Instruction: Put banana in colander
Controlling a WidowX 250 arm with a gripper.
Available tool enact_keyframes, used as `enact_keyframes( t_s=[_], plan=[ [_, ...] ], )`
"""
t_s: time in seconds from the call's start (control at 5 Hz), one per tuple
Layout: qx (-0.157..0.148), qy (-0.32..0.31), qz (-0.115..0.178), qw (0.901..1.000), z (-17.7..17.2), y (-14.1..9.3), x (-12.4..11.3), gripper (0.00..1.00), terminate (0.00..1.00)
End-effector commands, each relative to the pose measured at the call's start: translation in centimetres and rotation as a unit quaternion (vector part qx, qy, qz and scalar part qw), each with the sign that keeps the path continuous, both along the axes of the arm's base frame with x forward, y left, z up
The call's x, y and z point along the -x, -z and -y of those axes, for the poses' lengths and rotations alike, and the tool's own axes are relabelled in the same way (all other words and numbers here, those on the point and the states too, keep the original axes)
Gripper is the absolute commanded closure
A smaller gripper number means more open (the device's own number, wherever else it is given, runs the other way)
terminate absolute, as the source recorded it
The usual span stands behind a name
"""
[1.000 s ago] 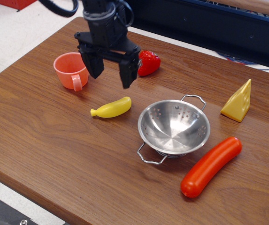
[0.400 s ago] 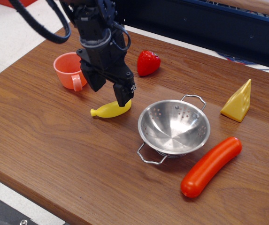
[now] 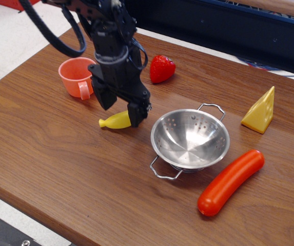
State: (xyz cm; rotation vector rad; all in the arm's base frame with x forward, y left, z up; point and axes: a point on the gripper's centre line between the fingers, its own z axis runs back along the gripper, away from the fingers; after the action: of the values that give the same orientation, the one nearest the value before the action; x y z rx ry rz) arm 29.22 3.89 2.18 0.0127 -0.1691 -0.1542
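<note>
My gripper grabs the banana by its thick middle (image 3: 120,120) next, to put the small yellow banana in the colander (image 3: 190,139).
The small yellow banana (image 3: 114,121) lies on the wooden table (image 3: 59,154), left of the colander. The steel colander (image 3: 190,139) stands upright and empty, its wire handles at front left and back right. My black gripper (image 3: 122,111) is open and low over the banana: one finger (image 3: 136,115) stands in front of the banana's right end, the other (image 3: 105,100) stands behind its left part. The banana's right end is hidden behind the finger. I cannot tell whether the fingers touch it.
An orange-pink cup (image 3: 77,77) stands just left of my arm. A red strawberry (image 3: 162,68) lies behind it. A yellow cheese wedge (image 3: 260,110) and a long red-orange sausage (image 3: 231,182) lie right of the colander.
My gripper has come down and a little towards the front, from above the table to straddling the banana. The banana and colander have not moved.
</note>
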Motion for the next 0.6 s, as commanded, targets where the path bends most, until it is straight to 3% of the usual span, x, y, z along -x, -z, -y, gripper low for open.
enact_keyframes(
  t_s=[0.0, 0.2, 0.4],
  plan=[
    [-0.001, 0.0, -0.005, 1.0, -0.4, 0.6, -0.1, 0.0, 0.0],
    [0.01, -0.003, -0.002, 0.9999, -0.4, -0.2, -0.1, 1.0, 0.0],
    [0.022, -0.017, 0.016, 0.9995, -0.1, -2.0, -0.4, 1.0, 0.0]
  ],
)
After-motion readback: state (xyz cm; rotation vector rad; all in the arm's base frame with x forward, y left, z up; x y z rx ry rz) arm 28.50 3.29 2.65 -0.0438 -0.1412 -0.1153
